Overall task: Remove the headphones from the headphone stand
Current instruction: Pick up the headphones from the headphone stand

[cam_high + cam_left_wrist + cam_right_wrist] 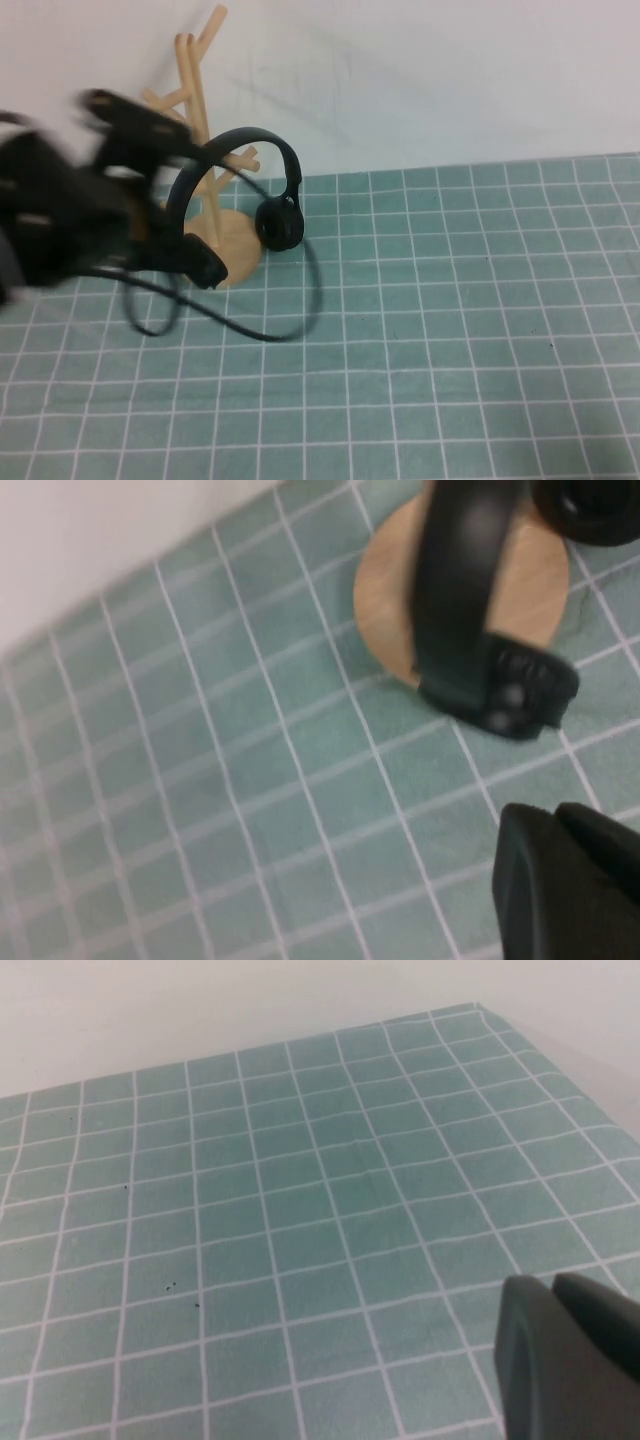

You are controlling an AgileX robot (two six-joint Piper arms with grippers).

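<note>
My left gripper is going to grab the headband [181,190] next, a slim band, to take the headphones out of the stand, since the round ear cups are bulky.
The black headphones [240,142] hang by their headband on a branch of the light wooden headphone stand [196,80]. One ear cup [281,222] hangs in front of the round base [238,240] and the other [205,266] at the base's right edge. My left gripper [150,135] is blurred, just left of the headband. In the left wrist view its fingers [555,815] are pressed together and empty, a little short of the headband [455,590], the ear cup [510,692] and the base [390,600]. My right gripper [553,1285] is shut over bare mat, out of the high view.
My left arm's cable [250,332] loops in the air in front of the stand. A white wall [420,70] stands close behind the stand. The mat's far corner shows in the right wrist view [475,1007].
</note>
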